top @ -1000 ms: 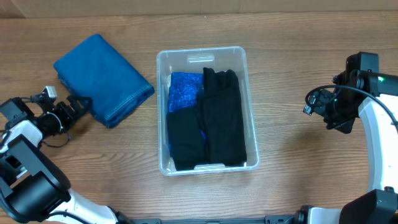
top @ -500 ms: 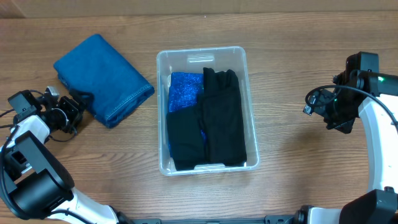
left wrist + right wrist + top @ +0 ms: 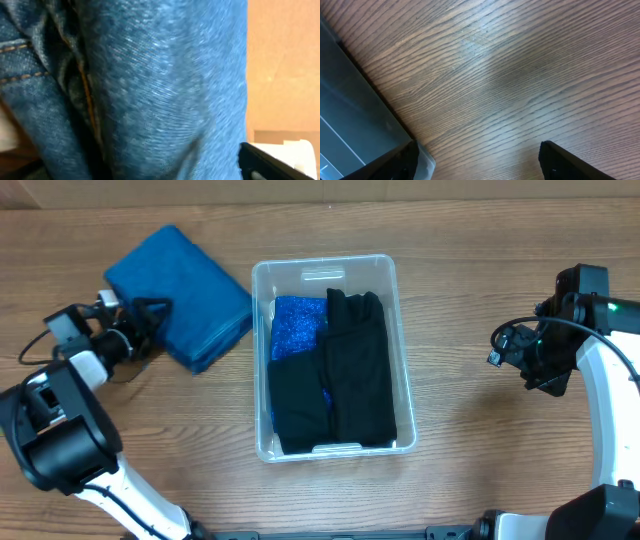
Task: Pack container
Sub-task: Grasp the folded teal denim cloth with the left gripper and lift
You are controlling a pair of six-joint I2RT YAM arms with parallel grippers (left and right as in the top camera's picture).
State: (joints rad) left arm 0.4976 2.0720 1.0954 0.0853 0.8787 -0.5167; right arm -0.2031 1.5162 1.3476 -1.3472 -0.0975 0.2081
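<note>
My left gripper grabs the edge of the folded blue jeans away from the container next, layers between its fingers, to pack them folded.
The container is a clear plastic bin at the table's middle, holding folded black garments and a sparkly blue fabric. Folded blue jeans lie to its left, touching its corner. My left gripper is pressed into the jeans' left edge. In the left wrist view the denim fills the space between the jaws; only the right finger shows, spread wide. My right gripper is open and empty over bare table right of the container. Its wrist view shows the jaws and the container's wall.
The wooden table stretches around the container. A pale strip of wall or board runs along the far edge.
My left gripper has swung up and right into the jeans. The jeans have slid right and slightly away, up against the container's corner. The right arm has not moved.
</note>
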